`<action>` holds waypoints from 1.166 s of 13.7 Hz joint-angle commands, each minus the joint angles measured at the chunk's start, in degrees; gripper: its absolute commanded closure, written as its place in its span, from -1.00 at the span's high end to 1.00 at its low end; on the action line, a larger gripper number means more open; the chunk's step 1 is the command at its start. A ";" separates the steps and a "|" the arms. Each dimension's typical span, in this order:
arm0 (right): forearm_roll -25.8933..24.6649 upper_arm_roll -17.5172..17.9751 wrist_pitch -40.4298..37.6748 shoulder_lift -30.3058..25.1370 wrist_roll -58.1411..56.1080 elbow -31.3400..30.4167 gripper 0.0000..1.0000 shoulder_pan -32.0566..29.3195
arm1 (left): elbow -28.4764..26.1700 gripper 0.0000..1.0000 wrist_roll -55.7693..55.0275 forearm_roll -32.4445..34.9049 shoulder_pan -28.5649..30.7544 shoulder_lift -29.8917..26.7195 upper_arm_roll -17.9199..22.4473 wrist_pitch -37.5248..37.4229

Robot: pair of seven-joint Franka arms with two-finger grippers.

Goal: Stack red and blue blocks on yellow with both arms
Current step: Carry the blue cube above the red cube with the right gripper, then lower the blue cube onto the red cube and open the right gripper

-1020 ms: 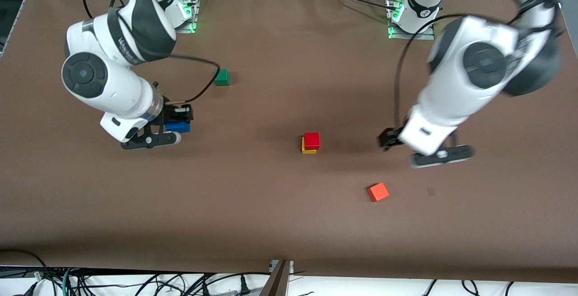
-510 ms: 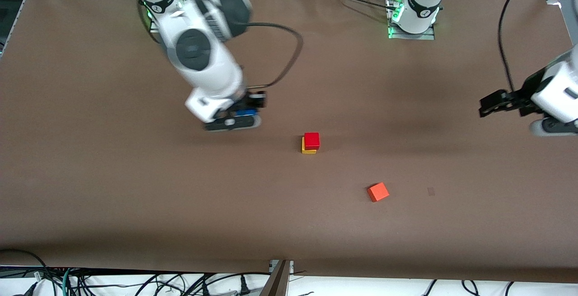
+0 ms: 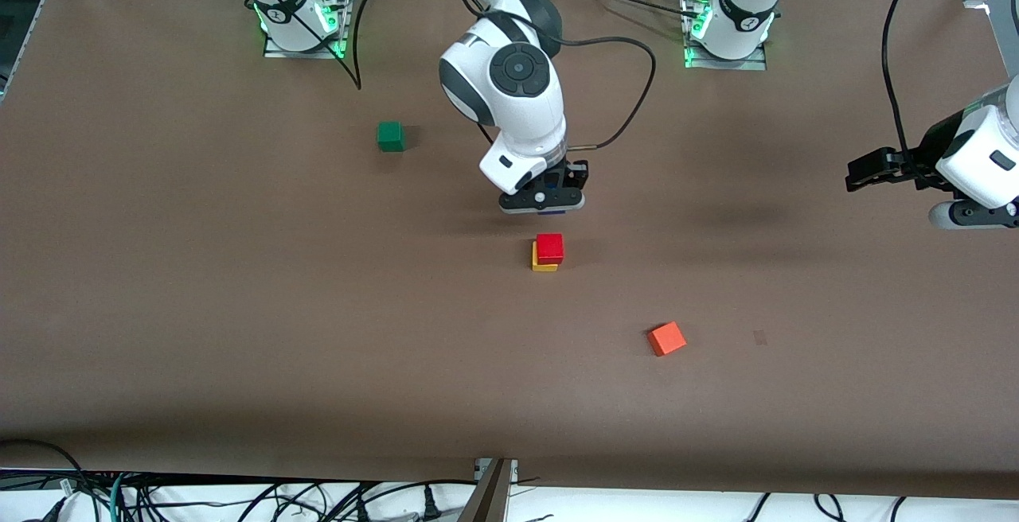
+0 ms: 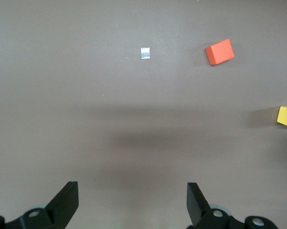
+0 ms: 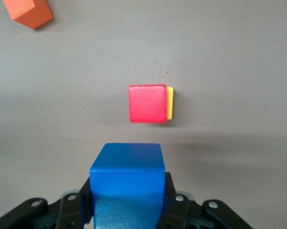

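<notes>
My right gripper needs to move the blue block about 3 cm outward and lower it about 6 cm to the red block's top before releasing it; it is still short of there in the right wrist view.
The red block (image 3: 549,247) sits on the yellow cube (image 3: 543,266) at the table's middle, shifted a little so a yellow edge shows. My right gripper (image 3: 548,202) is shut on the blue block (image 5: 126,174) and holds it in the air just beside the stack, on the side toward the robot bases. In the right wrist view the red block (image 5: 147,103) and yellow cube (image 5: 170,102) lie just ahead of the blue block. My left gripper (image 3: 872,172) is open and empty, up over the left arm's end of the table; its fingers (image 4: 67,202) stand wide apart.
An orange cube (image 3: 666,339) lies nearer the front camera than the stack, toward the left arm's end; it also shows in the left wrist view (image 4: 219,51). A green cube (image 3: 390,136) lies toward the right arm's base. A small pale mark (image 4: 145,53) is on the table.
My right arm has swung from its end of the table to the stack, carrying the blue block. My left arm has drawn away from the stack to its end of the table.
</notes>
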 commanded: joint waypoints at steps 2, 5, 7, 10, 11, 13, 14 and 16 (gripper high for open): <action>-3.15 -0.70 3.39 3.12 0.51 2.89 -0.87 0.22 | -0.48 1.00 0.56 -0.93 0.04 -0.71 -0.27 0.24; -7.64 -0.70 5.94 5.06 0.16 2.89 -0.87 0.31 | -0.48 1.00 0.21 -0.84 -0.32 -0.71 -0.36 0.24; -9.13 -0.70 6.12 5.33 -0.46 2.89 -0.87 0.22 | -0.48 1.00 0.64 -0.93 -0.14 -0.71 -0.27 0.24; -9.32 -0.70 8.14 6.46 -0.64 2.89 -0.86 0.22 | -0.48 1.00 0.29 -0.84 -0.23 -0.71 -0.27 0.32; -9.32 -0.70 8.32 6.64 -0.55 2.98 -0.86 0.31 | -0.48 1.00 0.29 -0.84 -0.23 -0.71 -0.27 0.24; -9.32 -0.70 8.14 7.00 -0.55 2.98 -0.85 0.31 | -0.48 1.00 0.29 -0.84 -0.32 -0.71 -0.27 0.24; -9.32 -0.70 8.14 7.08 -0.55 2.98 -0.84 0.31 | -0.48 1.00 0.29 -0.84 -0.32 -0.71 -0.36 0.24; -9.41 -0.70 8.32 7.44 -0.46 3.06 -0.83 0.31 | -0.48 1.00 0.29 -0.84 -0.32 -0.71 -0.36 0.24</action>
